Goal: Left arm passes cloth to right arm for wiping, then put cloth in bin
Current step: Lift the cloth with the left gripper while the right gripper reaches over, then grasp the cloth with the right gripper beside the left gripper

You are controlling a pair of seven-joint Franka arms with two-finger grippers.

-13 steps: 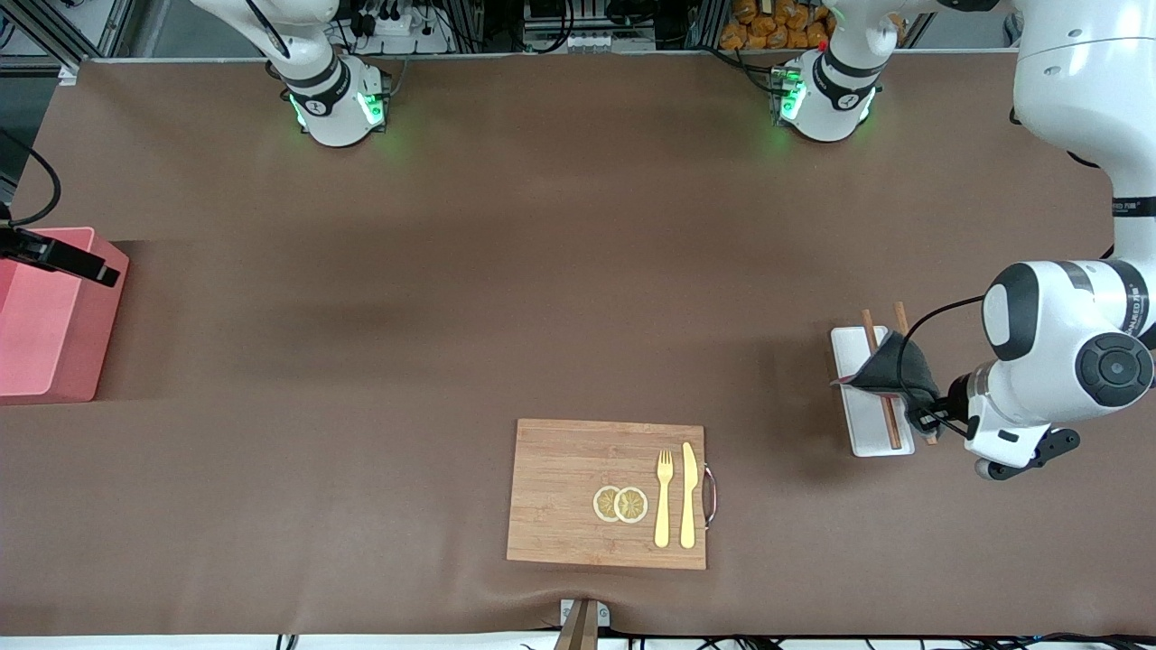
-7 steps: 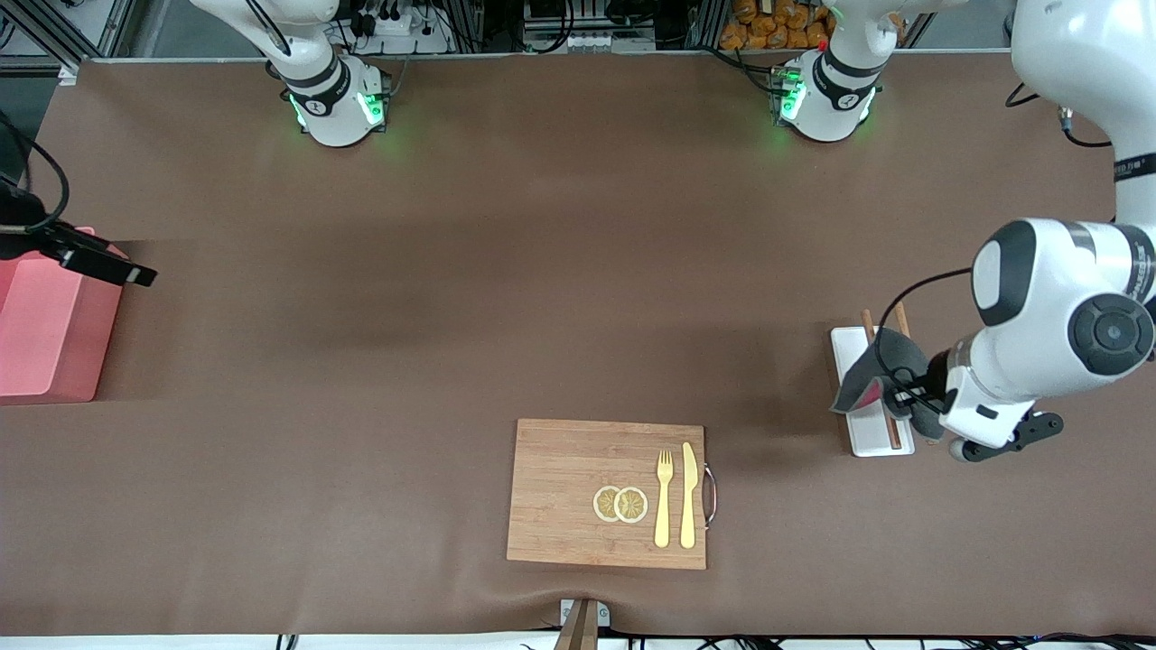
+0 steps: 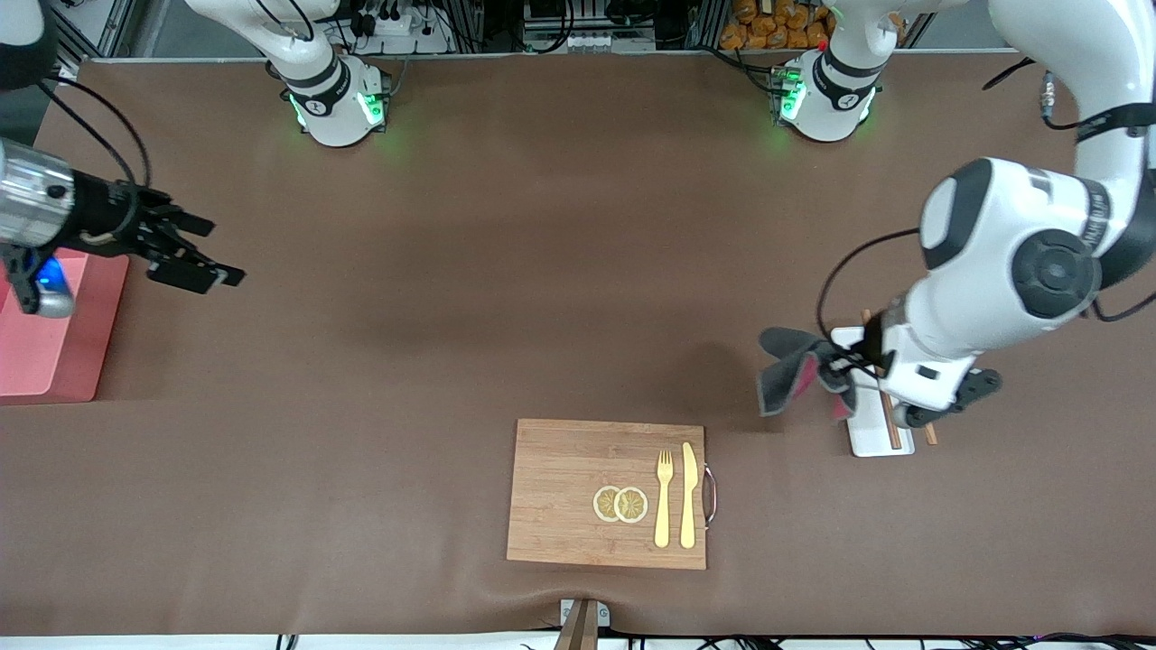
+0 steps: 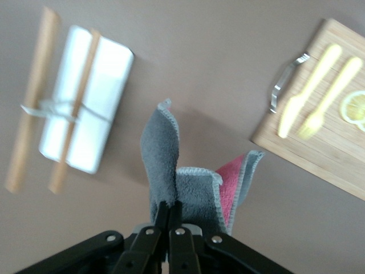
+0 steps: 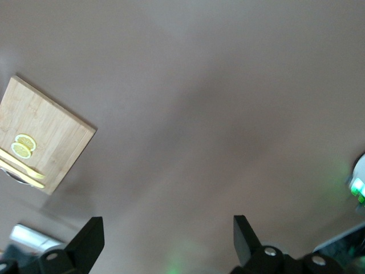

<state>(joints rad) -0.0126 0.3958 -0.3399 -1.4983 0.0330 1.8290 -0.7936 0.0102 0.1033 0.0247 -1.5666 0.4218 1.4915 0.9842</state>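
Note:
The cloth has dangling grey-and-pink folds, and my right gripper will grab it by them next, to wipe and then bin it.
My left gripper is shut on the cloth, dark grey with a pink face showing, and holds it in the air over the table beside the white chopstick tray. In the left wrist view the cloth hangs from the closed gripper. My right gripper is open and empty, in the air over the table next to the pink bin at the right arm's end. In the right wrist view its two fingers stand wide apart over bare table.
A wooden cutting board with lemon slices, a yellow fork and a knife lies near the front camera. Chopsticks lie across the white tray.
My left gripper lifted the cloth off the tray and carried it toward the table's middle. My right arm swung out from over the bin toward the middle.

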